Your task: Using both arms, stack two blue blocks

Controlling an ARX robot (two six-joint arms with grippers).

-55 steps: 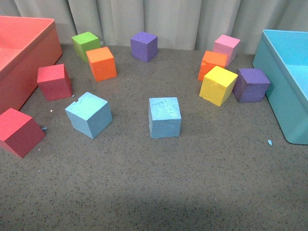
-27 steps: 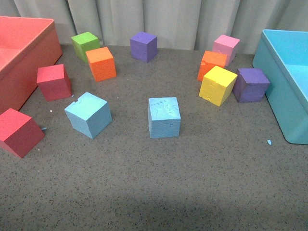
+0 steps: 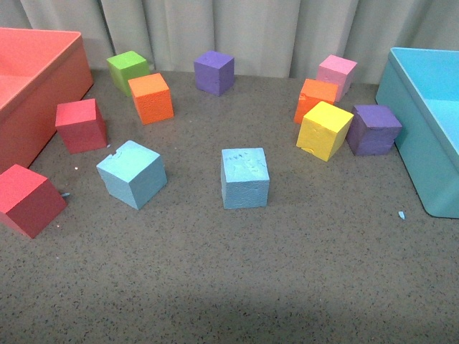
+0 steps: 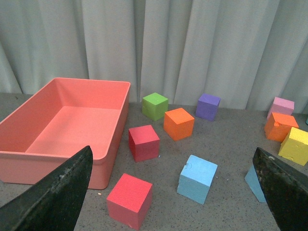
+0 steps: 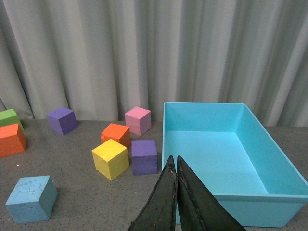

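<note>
My left gripper grabs the light blue block by its opposite sides next, to stack it on the other blue block [image 4: 255, 183].
Two sky-blue blocks sit apart on the grey floor, one to the left [image 3: 132, 173] and one in the middle [image 3: 245, 177]. Neither arm shows in the front view. In the left wrist view, my left gripper [image 4: 172, 150] is open and wide, raised above the floor with nothing in it. The left blue block [image 4: 197, 178] lies between its fingers [image 4: 53, 197], and the other blue block [image 4: 253, 181] is partly hidden behind the second finger. My right gripper [image 5: 173, 158] is shut and empty, hovering by the turquoise bin. The middle blue block [image 5: 31, 198] lies well off to its side.
A red bin [image 3: 29, 107] stands at the left and a turquoise bin [image 3: 423, 143] at the right. Red cubes [image 3: 81, 125], orange cubes [image 3: 151, 97], a green cube [image 3: 128, 68], purple cubes [image 3: 214, 72] and a yellow cube [image 3: 324, 129] are scattered about. A grey curtain closes the back.
</note>
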